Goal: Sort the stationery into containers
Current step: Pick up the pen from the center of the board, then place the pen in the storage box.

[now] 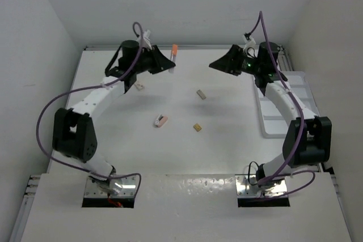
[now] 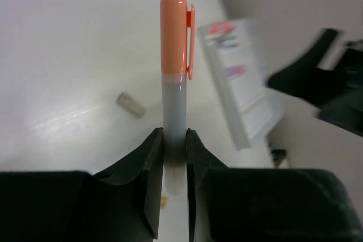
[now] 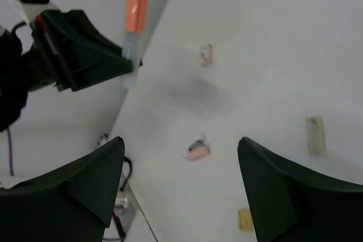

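Note:
The pen's grey-white body is held in my left gripper and its orange cap is free, so my right gripper needs to reach the pen and grab its orange cap (image 1: pixel 174 49).
My left gripper (image 1: pixel 168 66) (image 2: pixel 174 140) is shut on a pen (image 1: pixel 174 51) (image 2: pixel 173 100) with an orange cap and a grey-white barrel, held above the far middle of the table. The pen (image 3: pixel 135 15) also shows in the right wrist view. My right gripper (image 1: pixel 218 63) (image 3: pixel 180 141) hangs open and empty, facing the left one. On the table lie a small pink and white stapler (image 1: pixel 161 121) (image 3: pixel 197 151), a grey eraser (image 1: pixel 201 94) (image 2: pixel 131 105) (image 3: pixel 316 135), a tan eraser (image 1: pixel 197 127) (image 3: pixel 245 219) and a small pale eraser (image 1: pixel 139 86) (image 3: pixel 206 55). The white divided tray (image 1: pixel 272 126) (image 2: pixel 249 117) sits at the right.
White walls close in the table at the back and on both sides. The tray lies partly under the right arm (image 1: pixel 283 97) at the table's right edge. The left arm (image 1: pixel 91 100) curves along the left side.

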`<state>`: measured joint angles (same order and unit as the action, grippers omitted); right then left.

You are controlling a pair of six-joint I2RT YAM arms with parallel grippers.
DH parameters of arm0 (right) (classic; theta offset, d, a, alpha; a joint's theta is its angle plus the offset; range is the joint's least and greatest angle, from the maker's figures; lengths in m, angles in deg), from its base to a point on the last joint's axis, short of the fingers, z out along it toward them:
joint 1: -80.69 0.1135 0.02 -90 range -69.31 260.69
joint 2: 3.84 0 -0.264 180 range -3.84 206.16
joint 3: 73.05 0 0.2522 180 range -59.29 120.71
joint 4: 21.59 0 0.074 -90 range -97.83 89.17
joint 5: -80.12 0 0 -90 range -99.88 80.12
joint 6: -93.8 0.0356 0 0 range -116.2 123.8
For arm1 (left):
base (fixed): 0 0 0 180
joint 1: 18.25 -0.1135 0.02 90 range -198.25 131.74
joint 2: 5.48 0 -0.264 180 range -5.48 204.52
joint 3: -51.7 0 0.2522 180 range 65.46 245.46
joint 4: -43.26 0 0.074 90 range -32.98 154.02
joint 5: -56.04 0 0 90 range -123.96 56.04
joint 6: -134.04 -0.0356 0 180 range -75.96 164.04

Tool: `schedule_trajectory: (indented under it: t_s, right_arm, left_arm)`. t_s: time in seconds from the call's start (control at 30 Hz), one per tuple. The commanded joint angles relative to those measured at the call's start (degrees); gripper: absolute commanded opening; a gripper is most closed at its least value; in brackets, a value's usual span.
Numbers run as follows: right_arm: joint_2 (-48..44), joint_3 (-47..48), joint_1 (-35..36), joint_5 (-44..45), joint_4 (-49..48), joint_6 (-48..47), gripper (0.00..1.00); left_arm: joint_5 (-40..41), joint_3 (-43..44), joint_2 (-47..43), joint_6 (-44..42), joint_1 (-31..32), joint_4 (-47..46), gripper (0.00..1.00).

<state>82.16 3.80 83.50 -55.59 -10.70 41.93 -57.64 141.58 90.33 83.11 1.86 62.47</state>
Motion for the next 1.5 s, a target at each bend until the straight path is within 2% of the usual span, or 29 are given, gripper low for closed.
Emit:
schedule_trajectory:
  t_s: [0.0,0.13,0.2,0.3,0.47,0.77,0.8,0.9,1.2,1.37,1.43,1.47]
  right_arm:
    - [2.3,6.8,3.2,-1.6,-18.3,17.0,0.80]
    - [5.1,11.6,6.9,-0.1,-24.4,22.3,0.84]
    - [5.5,13.3,8.0,0.9,-26.1,23.8,0.88]
    - [6.3,14.8,9.8,1.0,-30.0,26.4,0.91]
    - [8.1,16.5,12.6,0.9,-29.2,24.4,0.91]
    - [10.2,15.9,14.0,1.2,-29.0,24.0,0.82]
    - [10.2,15.9,14.1,1.2,-29.0,24.1,0.80]
    - [10.3,15.7,14.8,1.1,-29.8,24.9,0.63]
    - [9.9,14.5,17.7,-1.4,-32.2,26.6,0.41]
    - [9.5,14.3,17.8,-1.7,-31.4,25.8,0.17]
    - [9.1,14.9,17.8,-2.0,-30.1,23.8,0.09]
    - [8.9,15.3,17.7,-2.7,-29.3,23.0,0.03]
  left_arm:
    - [-18.1,-5.4,-6.7,13.0,-2.5,-20.4,0.00]
    - [-22.5,-11.3,-10.9,25.9,-3.3,-34.1,0.00]
    - [-22.9,-12.7,-12.0,28.4,-3.0,-38.6,0.00]
    - [-23.2,-13.4,-12.9,30.3,-2.0,-41.3,0.00]
    - [-23.3,-15.1,-13.7,32.1,-0.3,-44.3,0.00]
    - [-23.2,-17.1,-14.5,32.7,0.1,-46.5,0.00]
    - [-23.0,-17.1,-14.5,32.9,0.0,-46.8,0.00]
    - [-22.5,-16.7,-14.3,33.2,0.0,-47.2,0.00]
    - [-21.7,-16.7,-14.1,30.6,-0.7,-43.9,0.00]
    - [-21.5,-16.7,-14.2,29.4,-1.3,-42.1,0.00]
    - [-20.7,-16.1,-14.2,27.0,-1.4,-38.9,0.21]
    - [-20.4,-14.5,-14.1,25.4,-1.3,-33.3,0.33]
